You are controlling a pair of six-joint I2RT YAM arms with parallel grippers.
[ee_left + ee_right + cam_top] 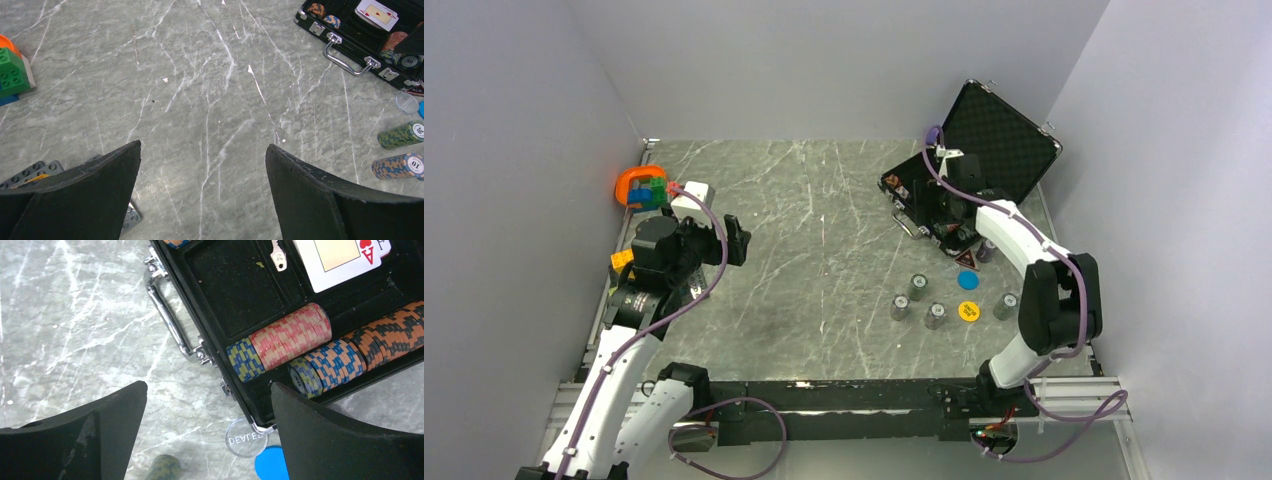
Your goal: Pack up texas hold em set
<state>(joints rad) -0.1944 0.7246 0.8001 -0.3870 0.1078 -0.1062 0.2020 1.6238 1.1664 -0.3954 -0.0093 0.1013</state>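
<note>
The right gripper picks up the chip stack by its top end [918, 282] next. The stack's bottom end then stays free to go into the case.
The black briefcase [1002, 132] lies open at the back right, lid up, silver handle [169, 315] toward the table's middle. Its tray holds chip stacks [291, 335] lying on their sides and a playing card [340, 257]. My right gripper [207, 390] hovers open and empty over the case's near corner [954, 235]. Below it lie a clear dealer button [245, 439] and a blue disc [272, 465]. Several chip stacks [918, 287] and a yellow disc [968, 311] sit on the table in front of the case. My left gripper [202, 147] is open over bare table at the left [736, 240].
An orange ring with coloured toy blocks [642, 187] sits at the far left by the wall. A yellow block [622, 259] and a grey studded plate [35, 172] lie beside my left arm. Walls close in the table on the left, back and right.
</note>
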